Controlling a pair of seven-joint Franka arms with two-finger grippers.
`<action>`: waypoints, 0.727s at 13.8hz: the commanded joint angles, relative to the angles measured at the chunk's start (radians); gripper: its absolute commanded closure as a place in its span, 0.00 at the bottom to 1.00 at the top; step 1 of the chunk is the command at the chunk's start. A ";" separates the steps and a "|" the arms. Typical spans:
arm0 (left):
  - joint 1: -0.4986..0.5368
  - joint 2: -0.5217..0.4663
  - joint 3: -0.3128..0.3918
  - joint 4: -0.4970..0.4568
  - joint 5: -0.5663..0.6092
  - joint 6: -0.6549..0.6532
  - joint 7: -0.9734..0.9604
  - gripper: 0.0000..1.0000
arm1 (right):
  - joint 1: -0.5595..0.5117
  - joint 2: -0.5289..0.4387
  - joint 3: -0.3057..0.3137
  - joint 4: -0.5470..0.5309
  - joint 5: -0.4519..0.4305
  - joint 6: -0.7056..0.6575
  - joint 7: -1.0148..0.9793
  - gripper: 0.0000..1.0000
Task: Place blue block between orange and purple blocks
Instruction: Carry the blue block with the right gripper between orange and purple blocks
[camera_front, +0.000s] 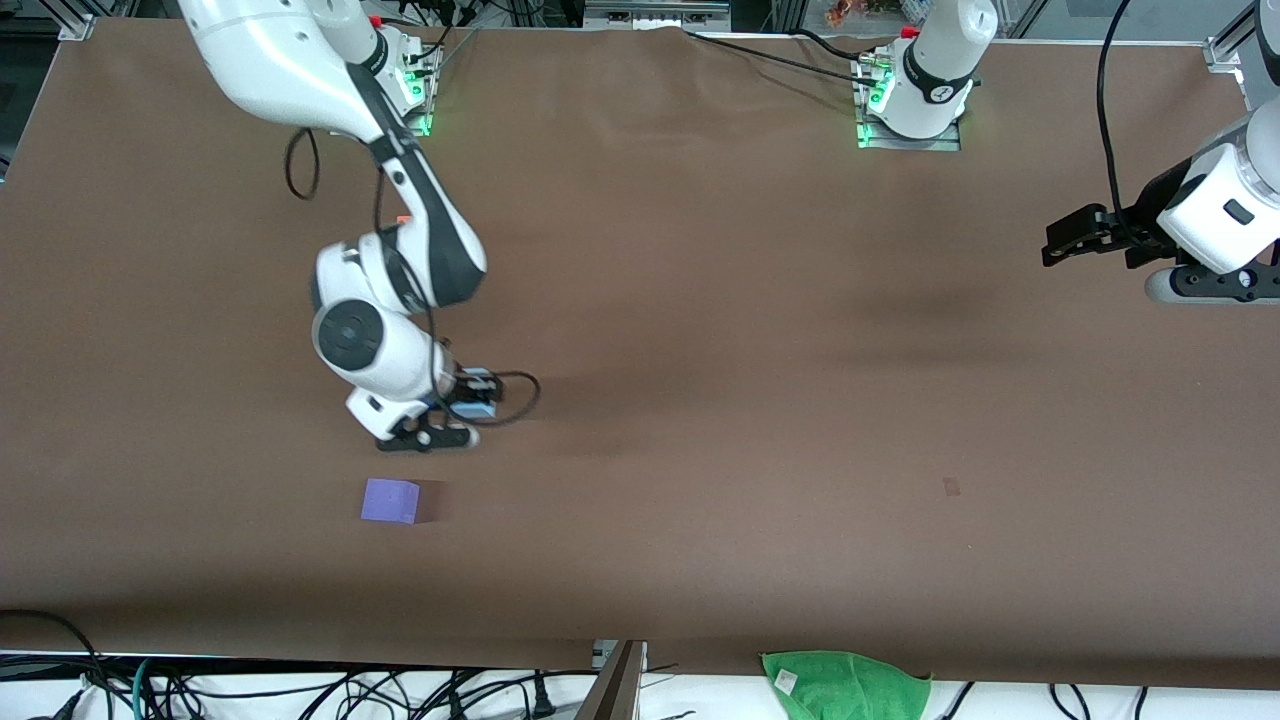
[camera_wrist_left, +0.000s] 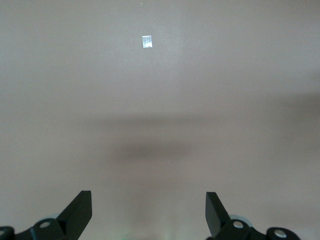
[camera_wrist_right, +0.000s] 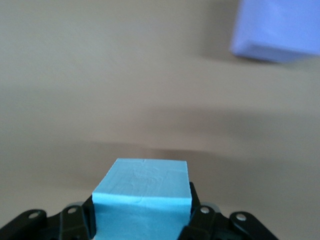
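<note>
The light blue block is off the line from purple block (camera_front: 390, 500) to orange. My right gripper should keep holding it and move it about 12 cm across, into the space between those two blocks, and about 6 cm down before letting go.
My right gripper (camera_front: 478, 396) is shut on the light blue block (camera_front: 482, 384), holding it over the table just above the surface. The right wrist view shows the blue block (camera_wrist_right: 142, 200) clamped between the jaws of the right gripper (camera_wrist_right: 142, 212). The purple block (camera_front: 390, 500) lies on the table nearer the front camera; it also shows in the right wrist view (camera_wrist_right: 277, 30). Only a sliver of the orange block (camera_front: 404, 219) shows past the right arm. My left gripper (camera_front: 1062, 245) is open and empty, waiting at the left arm's end of the table (camera_wrist_left: 149, 210).
A green cloth (camera_front: 845, 685) lies at the table's front edge. A small pale mark (camera_front: 951, 486) sits on the brown table, also seen in the left wrist view (camera_wrist_left: 147, 41). Cables run along the front edge.
</note>
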 joint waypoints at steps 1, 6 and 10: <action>0.005 0.008 0.005 0.008 -0.005 0.006 0.016 0.00 | 0.016 -0.202 -0.040 -0.418 0.011 0.234 -0.090 0.77; 0.005 0.045 0.006 0.069 -0.003 -0.010 0.014 0.00 | -0.001 -0.153 -0.075 -0.457 0.011 0.314 -0.087 0.62; 0.018 0.050 0.006 0.081 -0.003 -0.029 0.010 0.00 | -0.016 -0.124 -0.075 -0.446 0.016 0.342 -0.051 0.09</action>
